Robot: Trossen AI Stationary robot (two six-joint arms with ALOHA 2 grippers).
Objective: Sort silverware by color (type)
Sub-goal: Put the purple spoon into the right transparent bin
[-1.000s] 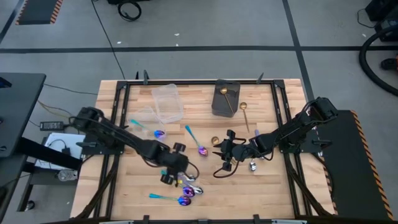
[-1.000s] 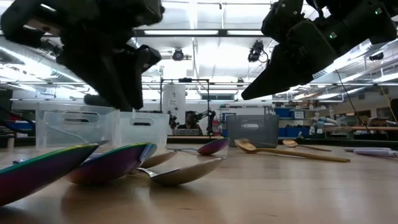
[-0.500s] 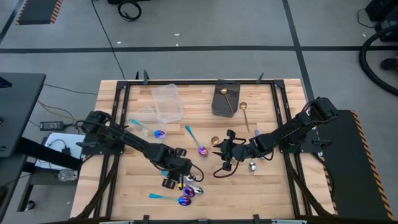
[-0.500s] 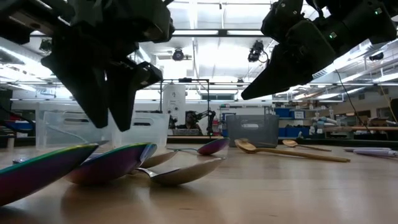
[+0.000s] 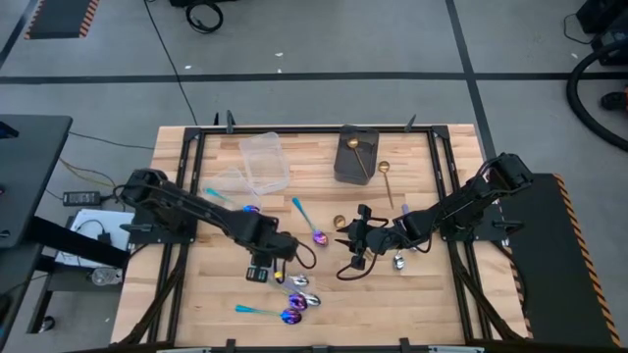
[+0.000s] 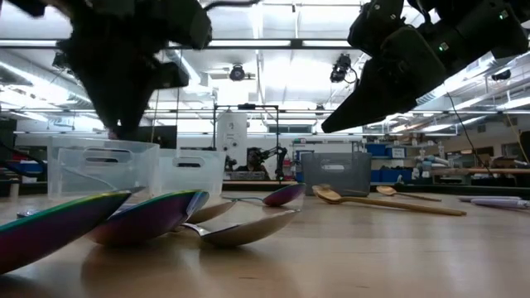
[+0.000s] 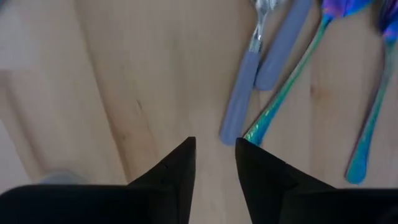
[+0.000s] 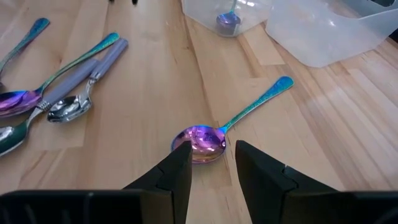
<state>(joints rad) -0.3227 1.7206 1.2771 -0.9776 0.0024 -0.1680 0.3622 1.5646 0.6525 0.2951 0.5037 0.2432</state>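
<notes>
I will pick up the silver spoon [image 7: 260,18] by its lilac handle [image 7: 240,93] next with my left gripper, to sort the silverware by type.
Several spoons lie flat on the table. Two silver spoons with lilac handles [image 7: 245,93] and iridescent spoons with teal handles [image 7: 286,87] form a cluster [image 5: 297,294] near the near edge. My left gripper [image 7: 214,149] hovers open just left of this cluster [image 5: 260,267], with nothing between its fingers. One iridescent spoon [image 8: 202,142] lies mid-table [image 5: 312,227], just ahead of my open right gripper [image 8: 211,155], which hangs above the table [image 5: 351,240]. Another iridescent spoon [image 8: 227,18] rests in a clear tub. A gold spoon [image 5: 386,178] lies by the dark box.
Two clear tubs [image 5: 263,162] [image 5: 231,181] stand toward the far left. The dark grey box [image 5: 355,152] at the far edge holds a gold spoon. A silver spoon [image 5: 399,261] lies under the right arm. A black frame [image 5: 186,167] borders the table.
My left gripper dipped toward the spoon cluster, fingers pointing down, then rose again and drew back toward the table's left. The spoons lie where they were.
</notes>
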